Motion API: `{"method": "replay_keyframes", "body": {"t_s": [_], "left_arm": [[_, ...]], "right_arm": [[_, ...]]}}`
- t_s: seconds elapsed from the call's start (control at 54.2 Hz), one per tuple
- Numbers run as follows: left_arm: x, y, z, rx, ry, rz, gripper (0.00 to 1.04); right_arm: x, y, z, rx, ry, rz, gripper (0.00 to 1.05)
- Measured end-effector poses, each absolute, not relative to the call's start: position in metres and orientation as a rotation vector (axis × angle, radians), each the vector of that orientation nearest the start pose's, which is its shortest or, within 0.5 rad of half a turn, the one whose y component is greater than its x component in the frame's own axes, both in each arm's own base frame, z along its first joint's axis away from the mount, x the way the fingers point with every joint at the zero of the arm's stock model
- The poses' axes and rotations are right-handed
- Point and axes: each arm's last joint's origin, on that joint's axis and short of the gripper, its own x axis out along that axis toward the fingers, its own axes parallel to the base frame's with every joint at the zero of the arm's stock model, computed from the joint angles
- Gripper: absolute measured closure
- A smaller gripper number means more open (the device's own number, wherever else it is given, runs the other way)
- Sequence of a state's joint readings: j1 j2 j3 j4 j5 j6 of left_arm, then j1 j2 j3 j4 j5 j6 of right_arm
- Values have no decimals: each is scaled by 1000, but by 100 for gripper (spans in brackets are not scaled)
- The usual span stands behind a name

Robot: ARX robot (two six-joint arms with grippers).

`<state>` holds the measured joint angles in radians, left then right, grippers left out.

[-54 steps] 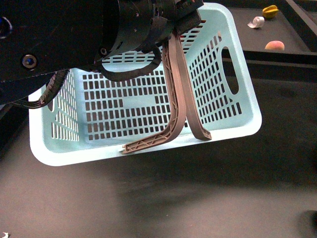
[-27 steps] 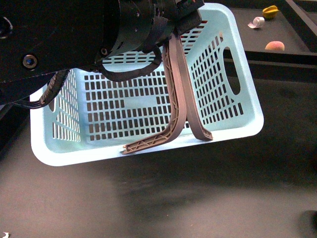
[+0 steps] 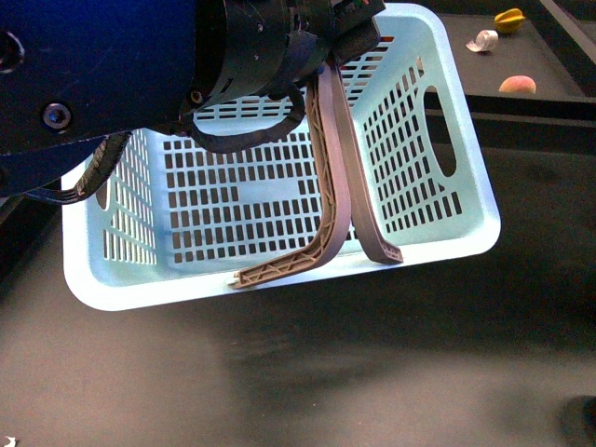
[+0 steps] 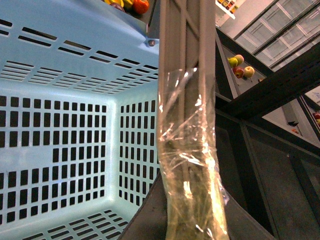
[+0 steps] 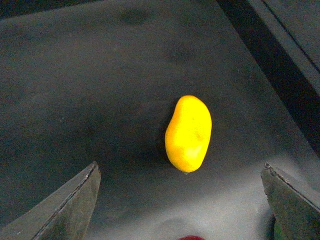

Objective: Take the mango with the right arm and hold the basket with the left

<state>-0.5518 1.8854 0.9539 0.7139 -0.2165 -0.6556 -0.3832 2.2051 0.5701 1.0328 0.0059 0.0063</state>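
The robot's right gripper needs to pick the fruit into the basket, so it should grab the mango's plump middle (image 5: 188,134) next.
The turquoise basket (image 3: 279,200) hangs tilted in the air, its opening facing the front camera. My left gripper (image 3: 346,33) is shut on its two grey-brown handles (image 3: 337,168) at the top. The left wrist view shows a handle wrapped in clear film (image 4: 187,165) and the basket's slotted inside (image 4: 65,125). In the right wrist view the yellow-orange mango (image 5: 188,133) lies on a dark surface. My right gripper (image 5: 182,200) is open above it, the fingers (image 5: 75,200) wide apart on either side. The right arm is out of the front view.
A dark shelf at the front view's far right holds a yellow star-shaped fruit (image 3: 508,20), a white scrap (image 3: 481,40) and a peach-coloured fruit (image 3: 516,85). Shelves with apples (image 4: 241,71) show behind the basket in the left wrist view. A red object (image 5: 191,237) sits below the mango.
The basket has swung slightly to the right in the front view. The left arm holds its place.
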Motion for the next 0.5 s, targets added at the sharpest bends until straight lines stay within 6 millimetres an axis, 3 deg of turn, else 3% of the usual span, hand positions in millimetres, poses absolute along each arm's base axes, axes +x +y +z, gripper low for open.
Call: {"method": "replay_keyframes", "body": {"t_s": [0.24,0.498], "left_arm": [[335,-199,173,-565,303,-253,97],[335,-199,173,-565,303,-254,97]], "right_arm": [[309,-122,-25,74,625,-393,8],[339,-136,-52,68,677,-438,8]]}}
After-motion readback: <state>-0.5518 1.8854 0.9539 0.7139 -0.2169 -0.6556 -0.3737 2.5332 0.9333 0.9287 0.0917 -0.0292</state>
